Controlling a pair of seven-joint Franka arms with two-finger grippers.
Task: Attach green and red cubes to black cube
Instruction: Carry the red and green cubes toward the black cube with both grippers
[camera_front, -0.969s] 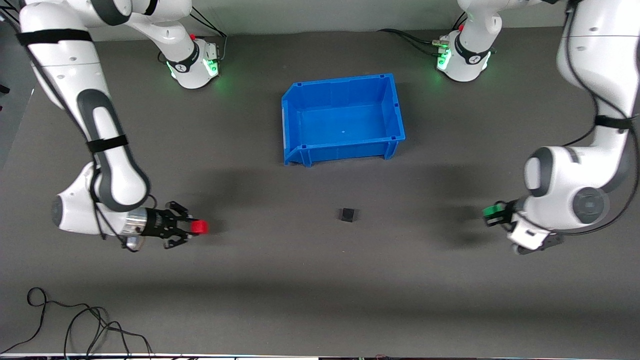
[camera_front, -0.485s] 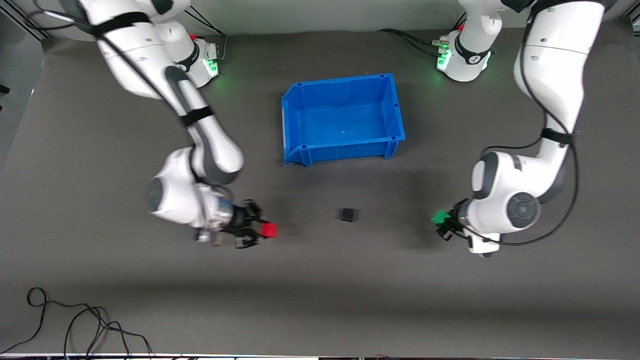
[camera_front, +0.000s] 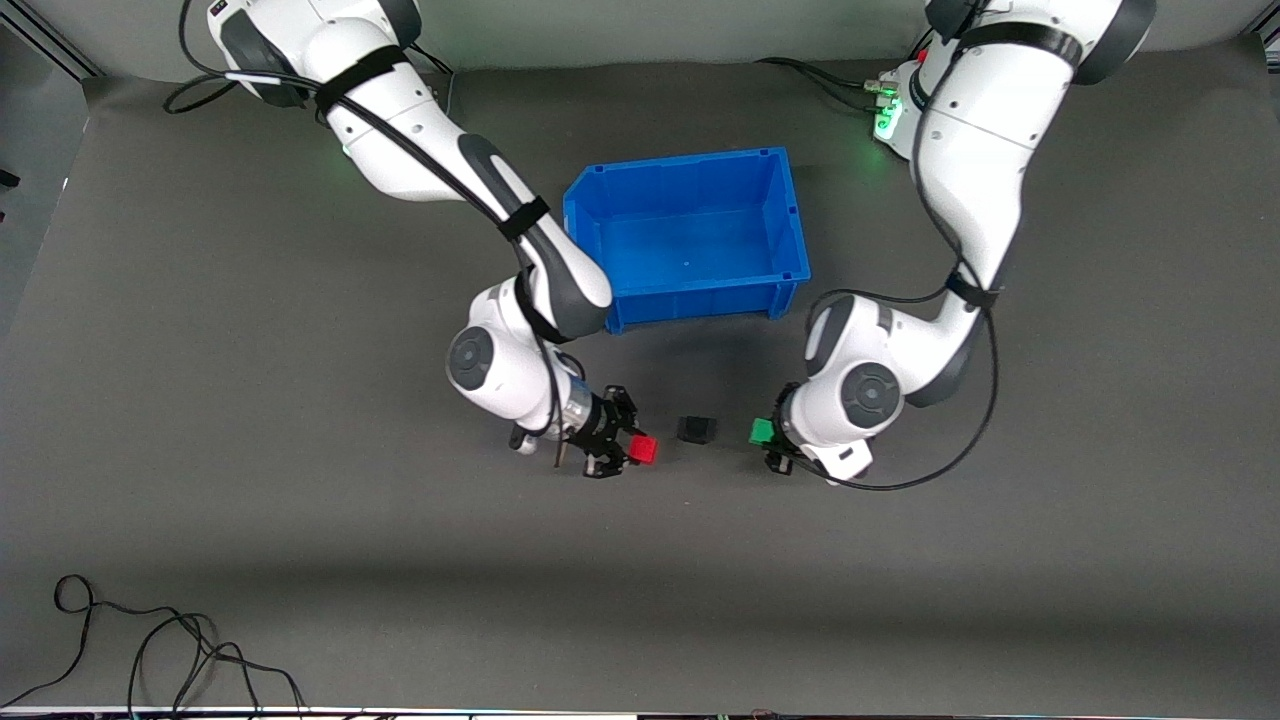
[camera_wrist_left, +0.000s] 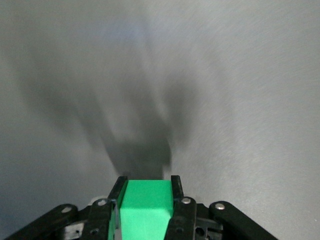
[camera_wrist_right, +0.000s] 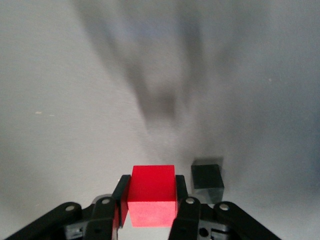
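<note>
My right gripper should move the red cube (camera_front: 642, 449) toward the black cube's side (camera_front: 681, 428) before it lets go, because the red cube is still short of that side.
The black cube (camera_front: 695, 430) sits alone on the dark table, nearer the front camera than the blue bin. My right gripper (camera_front: 637, 449) is shut on the red cube (camera_front: 642, 449) just beside the black cube, toward the right arm's end. In the right wrist view the red cube (camera_wrist_right: 151, 196) sits between the fingers, with the black cube (camera_wrist_right: 207, 180) close by. My left gripper (camera_front: 765, 434) is shut on the green cube (camera_front: 761, 432) beside the black cube, toward the left arm's end. The left wrist view shows the green cube (camera_wrist_left: 145, 207) between the fingers; the black cube is out of that view.
An open blue bin (camera_front: 686, 291) stands empty in the middle of the table, between the arms' bases and the black cube. A loose black cable (camera_front: 150, 650) lies at the table's front edge toward the right arm's end.
Both arms have swung inward from the table's ends toward the black cube, each carrying its cube. The black cube has not moved.
</note>
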